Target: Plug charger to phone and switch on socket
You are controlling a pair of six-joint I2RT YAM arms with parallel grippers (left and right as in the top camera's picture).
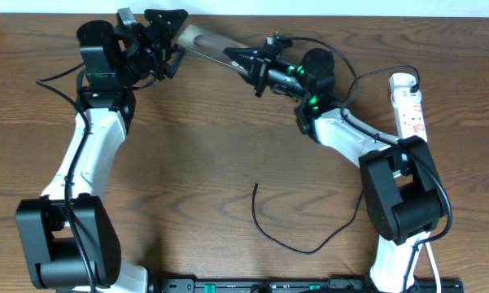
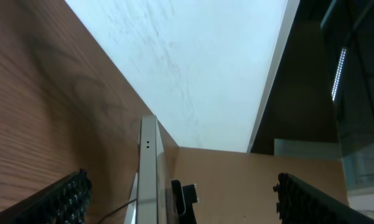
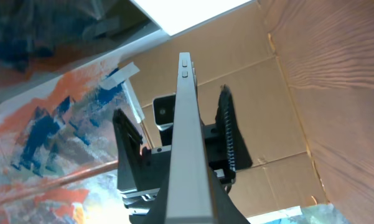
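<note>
My left gripper grabs the phone (image 1: 205, 38) next, by its end opposite my right gripper. That leaves the phone's other end free to plug in the charger.
The phone (image 1: 205, 38) is held in the air at the back of the table, a flat brownish slab. My right gripper (image 1: 242, 57) is shut on its right end. In the right wrist view the phone (image 3: 188, 130) shows edge-on, a grey strip with two side buttons, running up from my shut right gripper (image 3: 196, 202). My left gripper (image 1: 173, 41) is open around the phone's left end, its fingers (image 2: 68, 200) wide apart and the phone's edge (image 2: 148, 168) between them, untouched. The charger (image 1: 270, 230) lies loose on the table. The socket (image 1: 408, 102) rests at the right edge.
A white wall and cardboard stand behind the table's back edge (image 2: 174, 140). The right arm's base (image 1: 399, 195) sits at the front edge, with cords around it. Bare wood (image 1: 228, 138) lies between the arms and the charger's free tip (image 1: 255, 186).
</note>
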